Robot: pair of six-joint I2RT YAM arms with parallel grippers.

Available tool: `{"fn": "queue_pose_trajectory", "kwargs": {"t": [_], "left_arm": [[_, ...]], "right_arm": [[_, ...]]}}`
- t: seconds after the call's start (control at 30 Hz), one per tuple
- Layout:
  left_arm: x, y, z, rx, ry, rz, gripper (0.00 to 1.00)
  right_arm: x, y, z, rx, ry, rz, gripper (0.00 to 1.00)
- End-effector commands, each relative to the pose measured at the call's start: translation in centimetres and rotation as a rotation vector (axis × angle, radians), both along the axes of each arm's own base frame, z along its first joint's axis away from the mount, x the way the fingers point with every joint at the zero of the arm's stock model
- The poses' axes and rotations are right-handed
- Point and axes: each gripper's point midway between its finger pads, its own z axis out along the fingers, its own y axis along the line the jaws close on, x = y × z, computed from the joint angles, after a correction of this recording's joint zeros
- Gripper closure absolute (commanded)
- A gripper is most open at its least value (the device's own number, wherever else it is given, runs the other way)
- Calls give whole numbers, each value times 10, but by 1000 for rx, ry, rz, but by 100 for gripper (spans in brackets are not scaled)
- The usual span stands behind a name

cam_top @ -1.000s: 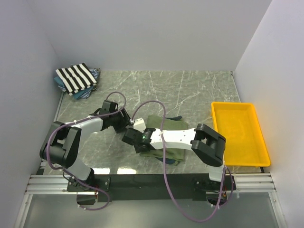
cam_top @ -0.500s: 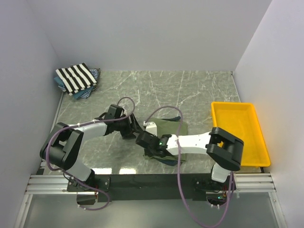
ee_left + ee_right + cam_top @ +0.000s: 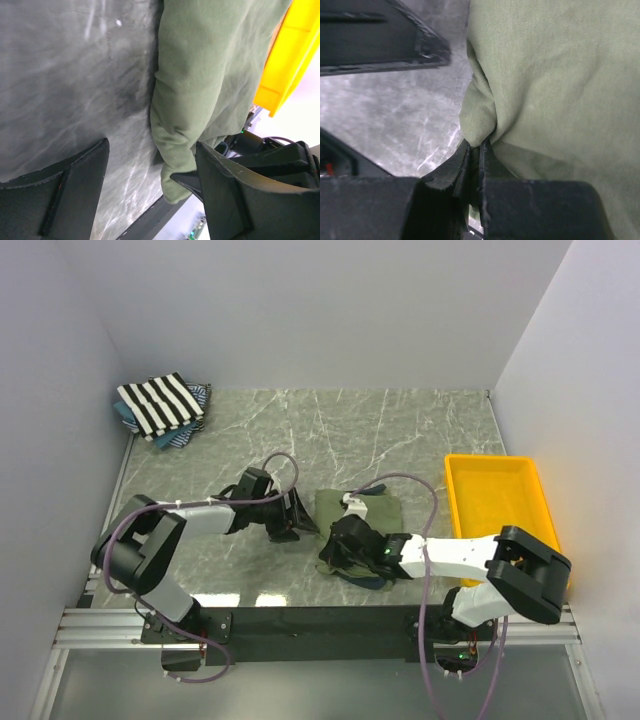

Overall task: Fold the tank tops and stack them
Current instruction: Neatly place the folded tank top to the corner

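My left gripper grabs the olive green top's folded edge facing the striped one next, for stacking.
An olive green tank top [image 3: 365, 508] lies folded on the marble table, near the middle. My right gripper [image 3: 328, 555] is shut on a pinched fold of the top's near-left edge [image 3: 479, 122]. My left gripper [image 3: 300, 524] stands open just left of that edge, low over the table, with the cloth's edge [image 3: 172, 135] between its fingers [image 3: 235, 195] but not gripped. In the back left corner a black-and-white striped tank top [image 3: 160, 403] rests folded on blue patterned tank tops [image 3: 180, 437].
A yellow plastic tray [image 3: 545, 540] stands at the right edge of the table, and shows in the left wrist view too, the tray [image 3: 287, 55] lying beyond the olive cloth. White walls close the back and both sides. The arms' cables loop above the table.
Both grippers have moved right towards the olive top. The right gripper has shut on the top's edge. The left gripper's fingers have spread wider. The olive top now lies more bunched.
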Motion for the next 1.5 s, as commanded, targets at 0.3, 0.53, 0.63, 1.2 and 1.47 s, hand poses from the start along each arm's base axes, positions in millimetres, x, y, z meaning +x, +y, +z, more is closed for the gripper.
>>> {"fn": "queue_pose_trajectory", "kwargs": {"t": [0.3,0.53,0.63,1.2,1.47], "left_arm": [[3,-49,-2,-136,40,-7,21],[6,-50,-21,-77,105,61,26],[14,-47,-25,-17,99,80,39],[142,14,-5,630,-250,155,99],[235,96,20,1045,-378,256,99]], "right_arm": [[2,14,33,220,-40,8,100],[0,12,37,238,-43,12,100],[0,14,37,238,-42,19,99],[24,13,87,106,-141,37,51],[34,-24,119,60,-204,-14,50]]}}
